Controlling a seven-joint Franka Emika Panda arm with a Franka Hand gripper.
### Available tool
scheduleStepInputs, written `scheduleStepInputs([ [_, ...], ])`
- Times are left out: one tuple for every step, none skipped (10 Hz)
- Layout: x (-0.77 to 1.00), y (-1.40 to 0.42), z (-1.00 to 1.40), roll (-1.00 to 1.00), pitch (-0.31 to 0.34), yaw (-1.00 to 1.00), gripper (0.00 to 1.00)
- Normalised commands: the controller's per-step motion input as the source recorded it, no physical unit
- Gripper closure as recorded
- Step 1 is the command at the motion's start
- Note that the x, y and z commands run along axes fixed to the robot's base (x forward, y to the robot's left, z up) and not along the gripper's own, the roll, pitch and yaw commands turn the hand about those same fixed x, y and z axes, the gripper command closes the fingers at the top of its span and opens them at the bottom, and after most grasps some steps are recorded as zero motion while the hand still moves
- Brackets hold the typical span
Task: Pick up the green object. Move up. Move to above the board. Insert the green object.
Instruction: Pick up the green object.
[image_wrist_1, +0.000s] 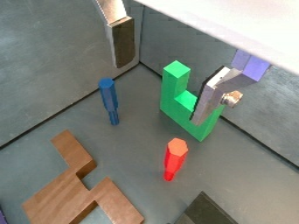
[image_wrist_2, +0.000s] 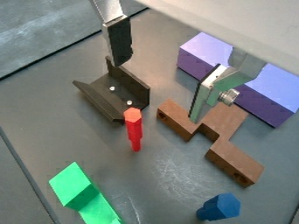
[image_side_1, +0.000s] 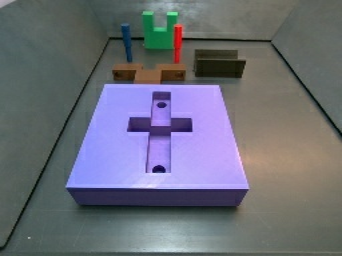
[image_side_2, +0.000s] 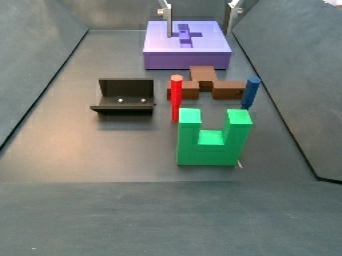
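My gripper grabs one upright prong of the green object next, which leaves the object's base free to enter the board's cross-shaped hole.
The green object (image_side_2: 213, 138) is a bright green U-shaped block standing upright on the dark floor, prongs up; it also shows in a side view (image_side_1: 162, 31) and in both wrist views (image_wrist_1: 179, 98) (image_wrist_2: 82, 192). The board (image_side_1: 163, 130) is a big lavender slab (image_side_2: 189, 44) with a cross-shaped recess and two round holes; it lies apart from the green object. My gripper (image_side_2: 201, 6) is open and empty, high up over the pegs and the brown piece. Its silver fingers (image_wrist_1: 121, 39) frame both wrist views, around the gripper's midpoint (image_wrist_2: 158, 89).
A red peg (image_side_2: 175, 97) and a blue peg (image_side_2: 250, 96) stand upright between the green object and a brown, roughly T-shaped piece (image_side_2: 215, 83). The dark fixture (image_side_2: 126, 97) stands beside them. Grey walls enclose the floor.
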Motion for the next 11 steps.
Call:
scheduleStepInputs([
  [0.0,0.0,0.0,0.0,-0.006,0.0,0.0],
  [0.0,0.1,-0.07,-0.1,-0.043,-0.05,0.0],
  [0.0,0.38,-0.17,-0.22,-0.121,-0.09,0.0],
  [0.11,0.54,-0.13,-0.28,-0.067,-0.07,0.0],
  [0.0,0.58,-0.13,-0.27,-0.103,-0.09,0.0],
  [0.01,0.59,-0.13,-0.27,-0.127,-0.08,0.0],
  [0.01,0.55,-0.09,-0.24,-0.129,-0.07,0.0],
  [0.21,0.5,-0.16,-0.24,-0.053,-0.02,0.0],
  [0.25,0.37,-0.19,-0.09,0.0,-0.05,0.0],
  [0.41,0.46,-0.22,-0.11,0.03,-0.01,0.0],
  [0.28,0.48,-0.28,-0.09,0.0,0.0,0.0],
])
